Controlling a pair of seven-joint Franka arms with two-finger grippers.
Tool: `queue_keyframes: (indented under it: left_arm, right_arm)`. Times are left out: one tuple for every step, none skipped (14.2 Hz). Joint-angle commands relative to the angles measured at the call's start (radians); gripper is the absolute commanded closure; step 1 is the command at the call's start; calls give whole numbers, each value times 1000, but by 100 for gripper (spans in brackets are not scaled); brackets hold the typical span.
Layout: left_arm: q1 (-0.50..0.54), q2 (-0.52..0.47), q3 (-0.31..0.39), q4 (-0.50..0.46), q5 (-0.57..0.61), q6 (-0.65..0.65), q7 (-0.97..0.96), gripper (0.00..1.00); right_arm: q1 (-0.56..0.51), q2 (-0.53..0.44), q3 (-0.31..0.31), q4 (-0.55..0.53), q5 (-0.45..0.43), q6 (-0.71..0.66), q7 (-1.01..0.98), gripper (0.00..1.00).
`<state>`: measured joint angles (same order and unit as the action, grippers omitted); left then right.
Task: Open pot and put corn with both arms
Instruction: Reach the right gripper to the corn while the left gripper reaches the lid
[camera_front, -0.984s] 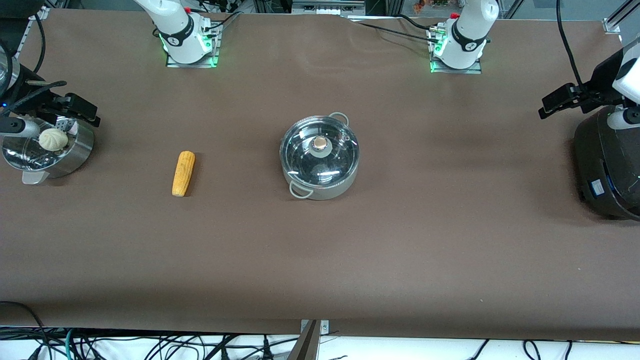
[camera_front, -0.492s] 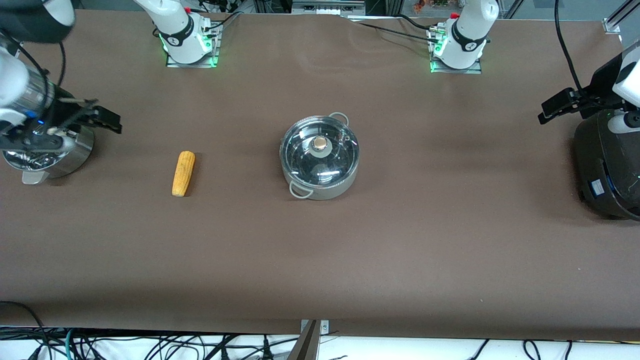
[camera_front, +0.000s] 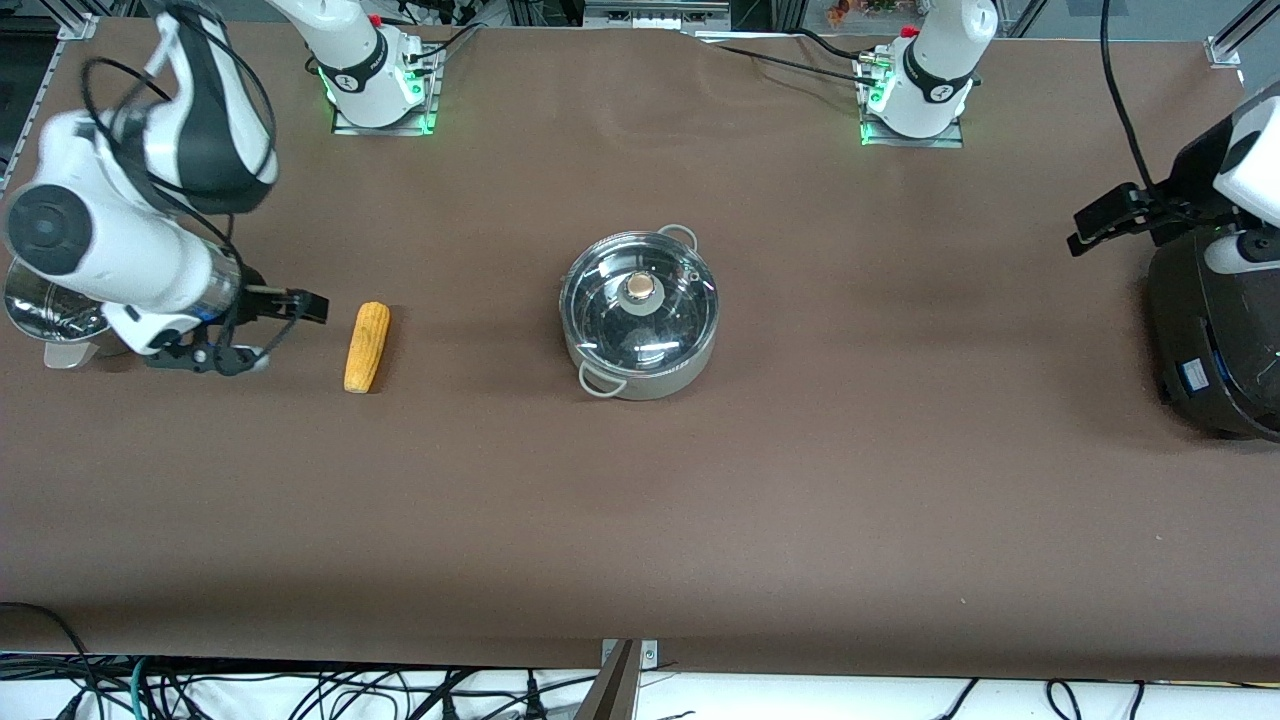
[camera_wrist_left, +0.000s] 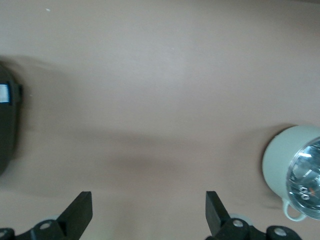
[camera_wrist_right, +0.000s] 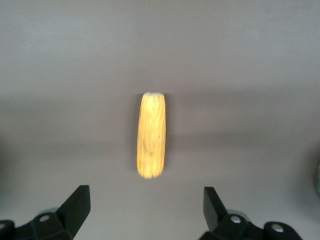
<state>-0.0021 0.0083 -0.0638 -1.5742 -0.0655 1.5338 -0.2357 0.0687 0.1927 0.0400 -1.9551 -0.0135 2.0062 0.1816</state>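
Note:
I need to grab the corn around its middle (camera_front: 367, 347) with my right gripper next, to put the corn into the pot (camera_front: 640, 318).
The corn (camera_front: 367, 346) lies on the brown table between the steamer basket and the pot. The steel pot (camera_front: 640, 318) stands mid-table with its glass lid and metal knob (camera_front: 640, 290) on. My right gripper (camera_front: 275, 333) is open and empty, still well above the table, just beside the corn on the side toward the right arm's end. In the right wrist view the corn (camera_wrist_right: 151, 135) lies ahead of the open right gripper (camera_wrist_right: 145, 210). My left gripper (camera_front: 1103, 218) is open and empty beside the rice cooker. In the left wrist view, the left gripper (camera_wrist_left: 147, 212) is over bare table, with the pot (camera_wrist_left: 295, 172) at the edge.
A perforated steel steamer basket (camera_front: 40, 318) stands at the right arm's end, mostly hidden by the right arm. A large black rice cooker (camera_front: 1215, 330) stands at the left arm's end and shows in the left wrist view (camera_wrist_left: 7, 125).
My right arm has swung from over the steamer basket toward the corn and dropped lower. My left gripper has shifted only slightly near the rice cooker.

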Motion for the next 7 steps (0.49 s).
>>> queue_keyframes:
  left_arm:
    - [-22,71,-132,11,-16,40,-231,0]
    - [-45,94,-169,19,-16,73,-314,0]
    - [-68,120,-192,19,-16,121,-377,0]
    - [-91,146,-212,20,-26,170,-411,0]
    - [-120,180,-228,22,-63,205,-451,0]
    - [-159,220,-237,26,-79,239,-515,0]
    - [-205,264,-238,31,-79,302,-566,0]
  right_arm:
    - [34,-3,1,-172,-32,213,138,0]
    - [46,25,1,-206,-58,277,157,0]
    - [52,62,1,-223,-83,334,171,0]
    - [54,94,1,-232,-91,382,196,0]
    - [59,117,1,-235,-97,413,214,0]
    - [72,141,-2,-234,-117,417,220,0]
    - [72,161,-2,-235,-155,427,226,0]
